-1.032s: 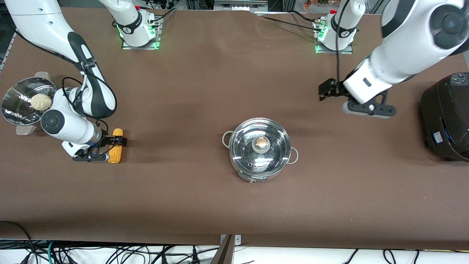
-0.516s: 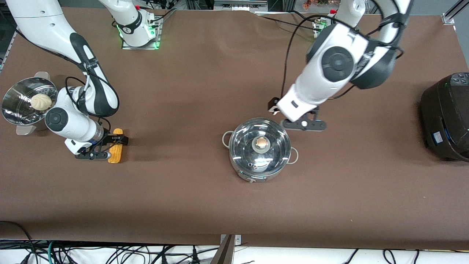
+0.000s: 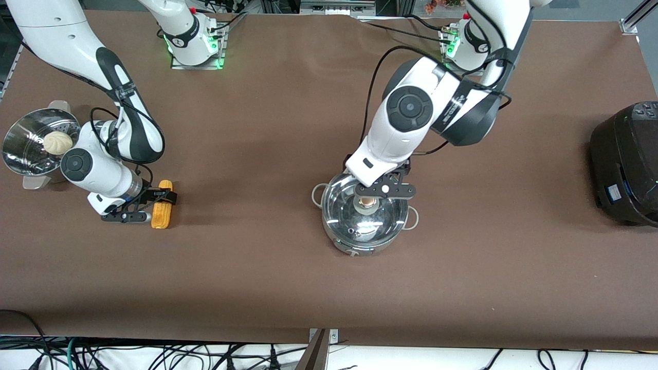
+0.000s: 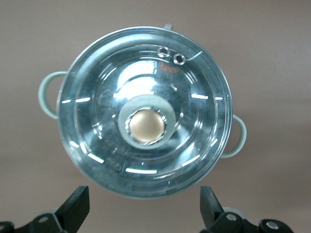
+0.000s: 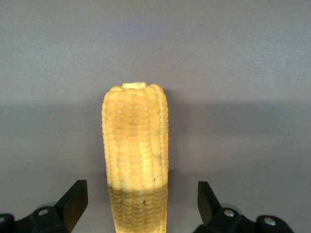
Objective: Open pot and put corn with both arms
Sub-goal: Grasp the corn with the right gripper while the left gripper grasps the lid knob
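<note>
The yellow corn needs to go into the steel pot [image 3: 360,234], so my right gripper will grab the corn by its middle [image 3: 162,206] next.
The steel pot [image 3: 360,234] stands mid-table with its glass lid [image 3: 378,221] on and the tan knob [image 3: 366,202] at the centre. My left gripper [image 3: 383,191] hovers open over the pot's rim on the robots' side. In the left wrist view the lidded pot [image 4: 97,145] and knob [image 4: 146,126] fill the frame, and the open left gripper [image 4: 143,208] holds nothing. The yellow corn [image 3: 160,220] lies on the table toward the right arm's end. My right gripper [image 3: 157,205] is low at it. In the right wrist view the corn [image 5: 136,145] lies between the spread fingers of the right gripper [image 5: 141,201], untouched.
A steel steamer pot [image 3: 23,154] with a white bun [image 3: 56,142] stands at the right arm's end of the table, beside the right arm's wrist. A large black rice cooker [image 3: 624,164] stands at the left arm's end. Cables hang along the table's near edge.
The left arm has swung from near the rice cooker to over the pot and come down toward the lid. The right gripper has stayed at the corn, open.
</note>
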`<state>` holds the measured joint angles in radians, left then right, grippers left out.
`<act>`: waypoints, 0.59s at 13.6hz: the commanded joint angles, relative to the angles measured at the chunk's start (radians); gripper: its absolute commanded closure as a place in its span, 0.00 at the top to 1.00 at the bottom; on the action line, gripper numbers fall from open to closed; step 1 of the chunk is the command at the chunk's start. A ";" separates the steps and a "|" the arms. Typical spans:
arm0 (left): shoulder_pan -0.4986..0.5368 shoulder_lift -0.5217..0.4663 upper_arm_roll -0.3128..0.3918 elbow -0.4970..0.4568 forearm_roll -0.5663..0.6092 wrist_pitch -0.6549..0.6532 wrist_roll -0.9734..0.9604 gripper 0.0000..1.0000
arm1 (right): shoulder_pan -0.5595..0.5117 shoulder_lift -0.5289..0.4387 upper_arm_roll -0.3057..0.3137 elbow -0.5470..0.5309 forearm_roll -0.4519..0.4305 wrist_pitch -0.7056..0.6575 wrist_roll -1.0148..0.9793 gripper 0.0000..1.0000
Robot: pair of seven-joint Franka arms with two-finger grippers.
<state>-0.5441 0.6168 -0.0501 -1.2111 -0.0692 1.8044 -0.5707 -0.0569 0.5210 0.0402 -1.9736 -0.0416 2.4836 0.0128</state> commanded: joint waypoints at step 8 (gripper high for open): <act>-0.017 0.118 0.029 0.090 0.085 0.062 0.031 1.00 | -0.009 0.039 0.009 0.002 -0.017 0.080 -0.023 0.71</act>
<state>-0.5515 0.7072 -0.0344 -1.1662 -0.0072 1.8671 -0.5604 -0.0573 0.5558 0.0402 -1.9737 -0.0442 2.5466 0.0089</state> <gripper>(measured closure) 0.000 0.022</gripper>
